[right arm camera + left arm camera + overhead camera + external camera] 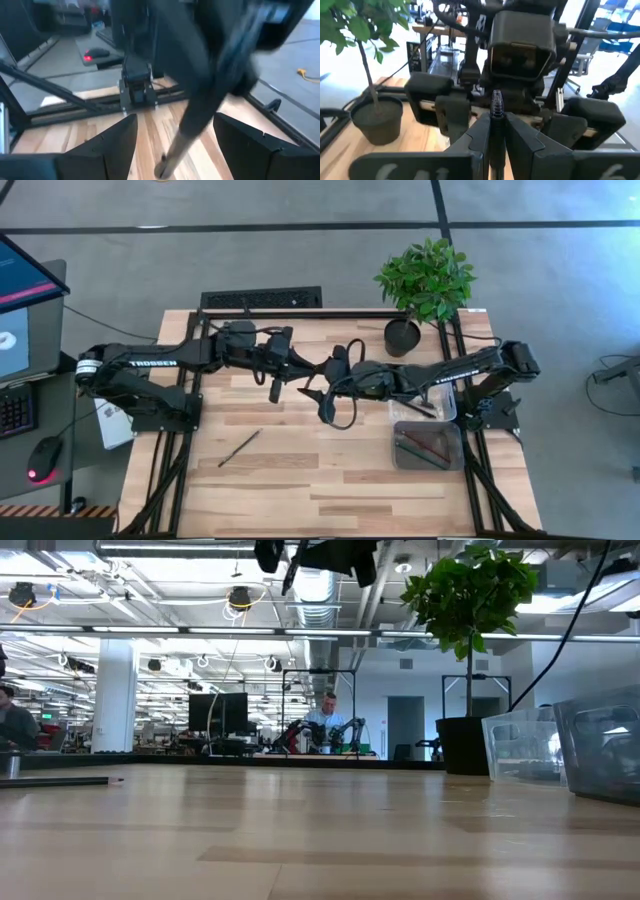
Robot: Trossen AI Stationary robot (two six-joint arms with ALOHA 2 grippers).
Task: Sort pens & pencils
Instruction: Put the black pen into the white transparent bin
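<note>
My right gripper will sort the pen next, grabbing its silver end [172, 156].
A dark pen [496, 102] is held high over the middle of the table by my left gripper [496, 122], which is shut on it and reaches in level from the table's left [290, 368]. My right gripper [175, 132] faces it from the right [318, 392]. It is open, and the pen [200, 110] stands blurred between its two fingers, touching neither as far as I can see. In the low view the pen [291, 570] slants down below the grippers. One more pencil [240, 448] lies flat on the table, near left. My left gripper pinches the pen's shaft between its two fingers [480, 132], just below the ribbed grip section [496, 100] that sticks out past them. The fingers come in level from the table's left and lie across the pen. The pen is tilted and lifted clear of the table.
Two clear bins stand at the right: the nearer one [427, 446] holds several reddish and dark sticks, the other [440, 402] is behind it. A potted plant [405, 330] stands at the far right. Bare wood lies in the near middle [330, 480].
</note>
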